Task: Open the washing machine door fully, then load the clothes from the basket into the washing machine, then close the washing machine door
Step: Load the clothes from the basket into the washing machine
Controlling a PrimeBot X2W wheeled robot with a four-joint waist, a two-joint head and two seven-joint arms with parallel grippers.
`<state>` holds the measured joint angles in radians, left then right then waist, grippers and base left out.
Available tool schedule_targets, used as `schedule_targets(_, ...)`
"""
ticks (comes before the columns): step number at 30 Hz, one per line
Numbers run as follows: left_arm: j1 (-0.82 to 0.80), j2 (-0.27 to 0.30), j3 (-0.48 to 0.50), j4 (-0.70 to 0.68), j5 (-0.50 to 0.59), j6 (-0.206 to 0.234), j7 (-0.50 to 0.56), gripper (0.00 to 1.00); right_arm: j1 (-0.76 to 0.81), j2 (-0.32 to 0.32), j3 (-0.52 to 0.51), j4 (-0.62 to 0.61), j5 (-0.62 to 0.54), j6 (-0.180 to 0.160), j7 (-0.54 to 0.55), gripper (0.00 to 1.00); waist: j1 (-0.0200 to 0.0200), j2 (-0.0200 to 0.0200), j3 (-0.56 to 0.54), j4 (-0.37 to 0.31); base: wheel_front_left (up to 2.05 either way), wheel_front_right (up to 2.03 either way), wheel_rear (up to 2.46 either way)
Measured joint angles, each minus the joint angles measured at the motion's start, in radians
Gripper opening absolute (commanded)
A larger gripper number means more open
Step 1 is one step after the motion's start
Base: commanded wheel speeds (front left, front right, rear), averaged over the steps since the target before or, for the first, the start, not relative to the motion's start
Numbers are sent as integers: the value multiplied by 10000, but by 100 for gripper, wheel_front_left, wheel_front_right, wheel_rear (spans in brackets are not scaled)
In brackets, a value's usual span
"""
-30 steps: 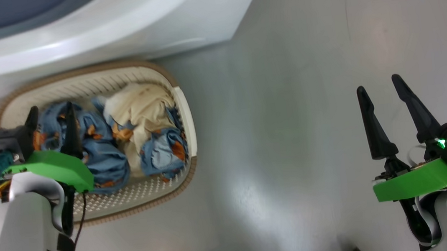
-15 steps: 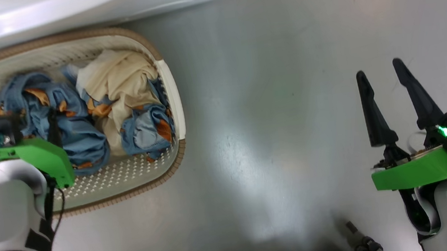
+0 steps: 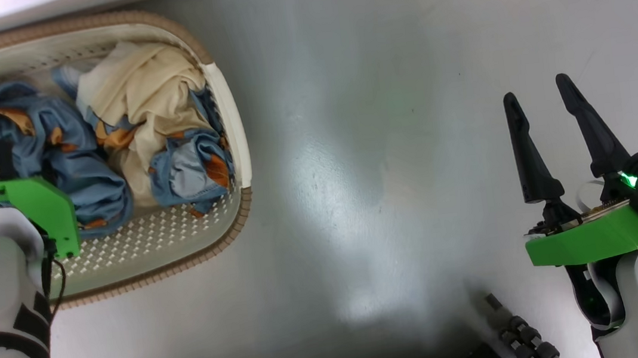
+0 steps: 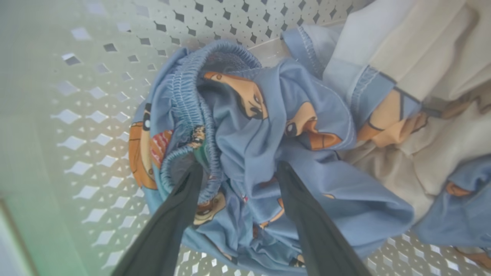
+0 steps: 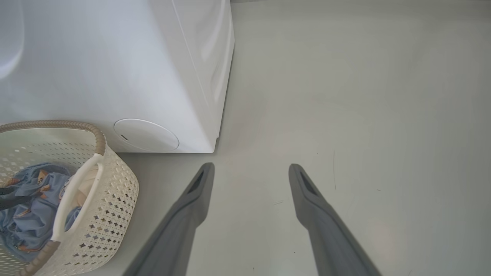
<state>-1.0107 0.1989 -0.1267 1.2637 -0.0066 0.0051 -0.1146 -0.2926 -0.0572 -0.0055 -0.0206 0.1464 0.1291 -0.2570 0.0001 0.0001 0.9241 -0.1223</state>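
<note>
The rest of the cloth [image 4: 363, 197] sags loosely, so the robot's left gripper will next grab the raised fold [image 4: 255, 165] beside the blue garment's waistband to load the garment.
The basket [image 3: 207, 252] stands on the floor at the upper left, holding the clothes: crumpled blue fabric with orange figures [image 3: 84, 175], a cream garment [image 3: 147, 96] and a pale blue piece [image 3: 186, 170]. My left gripper [image 4: 238, 170] points down into it, open, both tips just above the blue printed fabric, a fold lying between them. In the head view its green wrist mount [image 3: 27, 203] hides the fingers. My right gripper [image 3: 537, 89] hangs open over bare floor, far right of the basket. The washing machine [image 5: 115, 69] rises behind the basket [image 5: 111, 191]; the washing machine door is out of view.
Grey floor [image 3: 380, 136] spreads between the basket and my right gripper [image 5: 252, 167]. The machine's white lower front carries a round cover [image 5: 145, 134]. A dark ridged cable [image 3: 524, 342] lies at the bottom edge of the head view.
The head camera has tipped, sliding the machine out at the top. My left gripper has sunk into the basket onto the blue fabric. The right gripper stays open but has moved down.
</note>
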Motion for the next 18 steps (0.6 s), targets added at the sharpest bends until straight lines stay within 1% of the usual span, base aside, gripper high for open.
schedule_targets(2,-95,44,-36,48,6,29,48,100,-15,2,-2,-31,0,0,0,100,-1,0,104,-32,0,0,0)
schedule_targets(4,-227,94,-59,73,6,161,104,100,-16,6,4,-81,0,0,0,100,-1,0,218,-62,0,0,0)
schedule_targets(13,-457,265,-240,190,6,165,284,100,-15,17,178,-232,-44,0,0,100,-1,0,615,-228,0,0,0)
schedule_targets(14,-457,278,-242,207,-15,155,276,92,-15,19,194,-234,-44,0,0,100,0,0,630,-249,0,0,0)
schedule_targets(15,-457,290,-244,219,-38,155,265,48,-15,19,199,-234,-44,0,0,100,-1,0,632,-266,0,0,0)
schedule_targets(16,-456,293,-253,234,-77,132,234,21,-15,19,199,-234,-44,0,0,100,0,0,617,-274,0,0,0)
schedule_targets(17,-455,291,-240,245,-123,63,84,0,-15,19,198,-234,-44,0,0,100,0,0,589,-275,0,0,0)
schedule_targets(18,-455,291,-240,245,-176,36,-58,0,-15,21,192,-234,-44,0,0,100,-1,0,554,-273,0,0,0)
